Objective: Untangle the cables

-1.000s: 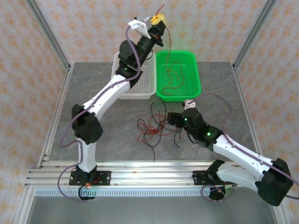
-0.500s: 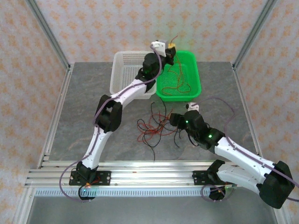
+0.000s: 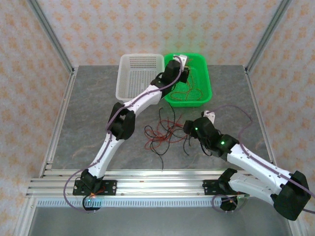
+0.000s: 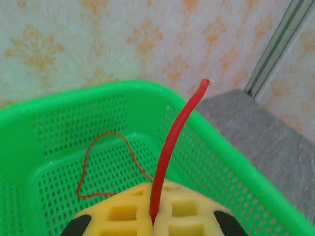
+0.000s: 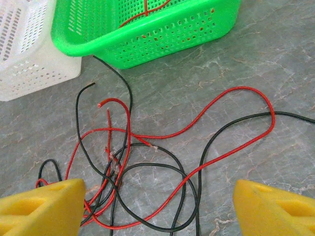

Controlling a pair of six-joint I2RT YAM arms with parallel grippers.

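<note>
My right gripper grabs the red cable near its loose end (image 5: 113,100) next, to untangle it from the black cables.
A tangle of red and black cables (image 3: 162,135) lies on the grey table in front of the green basket (image 3: 203,94). My right gripper (image 3: 186,130) hovers open just right of the tangle. In the right wrist view its yellow fingers straddle crossed red and black cables (image 5: 147,167), and the right gripper (image 5: 160,206) holds nothing. My left gripper (image 3: 183,60) is low over the green basket (image 4: 221,162). In the left wrist view, the left gripper (image 4: 153,219) is shut on a red cable (image 4: 172,142) whose end sticks up. More red cable (image 4: 98,162) lies on the basket floor.
A white basket (image 3: 129,73) stands to the left of the green one, touching it; its corner (image 5: 29,64) shows in the right wrist view. One black cable end reaches the green basket's front wall (image 5: 162,37). Metal frame posts rise at the table's back corners.
My left arm has come down from high above the green basket to low over it, and the hanging red cable has sunk into the basket. The right arm has hardly moved.
</note>
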